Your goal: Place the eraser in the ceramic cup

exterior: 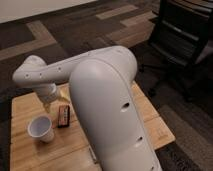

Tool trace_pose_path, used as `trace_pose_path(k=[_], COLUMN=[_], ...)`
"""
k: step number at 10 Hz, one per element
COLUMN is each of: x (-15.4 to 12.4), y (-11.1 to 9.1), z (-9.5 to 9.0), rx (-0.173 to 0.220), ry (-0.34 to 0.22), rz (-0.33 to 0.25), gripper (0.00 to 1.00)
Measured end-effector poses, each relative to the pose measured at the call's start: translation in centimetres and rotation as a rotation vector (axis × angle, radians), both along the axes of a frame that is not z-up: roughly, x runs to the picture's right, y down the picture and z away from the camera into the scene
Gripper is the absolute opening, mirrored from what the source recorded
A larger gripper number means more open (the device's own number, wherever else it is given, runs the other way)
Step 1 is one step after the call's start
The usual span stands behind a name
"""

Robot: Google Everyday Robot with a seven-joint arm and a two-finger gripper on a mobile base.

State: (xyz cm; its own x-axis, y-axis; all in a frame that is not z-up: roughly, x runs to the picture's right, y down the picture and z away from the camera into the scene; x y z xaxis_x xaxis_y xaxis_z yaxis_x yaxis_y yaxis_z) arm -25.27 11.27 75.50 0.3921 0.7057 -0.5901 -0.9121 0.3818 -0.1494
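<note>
The eraser should go in the ceramic cup (41,129), so my gripper should grab it by its upper part (64,109) next and then put it there.
The eraser (63,115), a small flat black block with reddish markings, lies on the wooden table (22,107) to the right of the cup (41,129). The cup is white, stands upright near the table's front left, and looks empty. My gripper (48,103) hangs at the end of the white arm, just above and behind the eraser's left end and behind the cup. It is open and holds nothing. The big white arm segment (107,110) hides the middle of the table.
A pale pad (93,154) peeks out by the arm near the table's front edge. A black office chair (182,37) stands on the carpet at the back right. The table's right part (155,127) shows beyond the arm.
</note>
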Motion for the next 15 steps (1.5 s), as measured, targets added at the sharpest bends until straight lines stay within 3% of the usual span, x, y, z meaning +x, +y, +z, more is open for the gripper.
trace_pose_path(k=[5,11,15], x=[1.6,0.7,0.0], y=[0.2,2.6,1.2], z=[3.1,7.0,8.2], rx=[0.020,-0.050,-0.029], ry=[-0.017,-0.060,-0.047], rz=[0.151,0.140,0.120], gripper=[0.65,0.65,0.65])
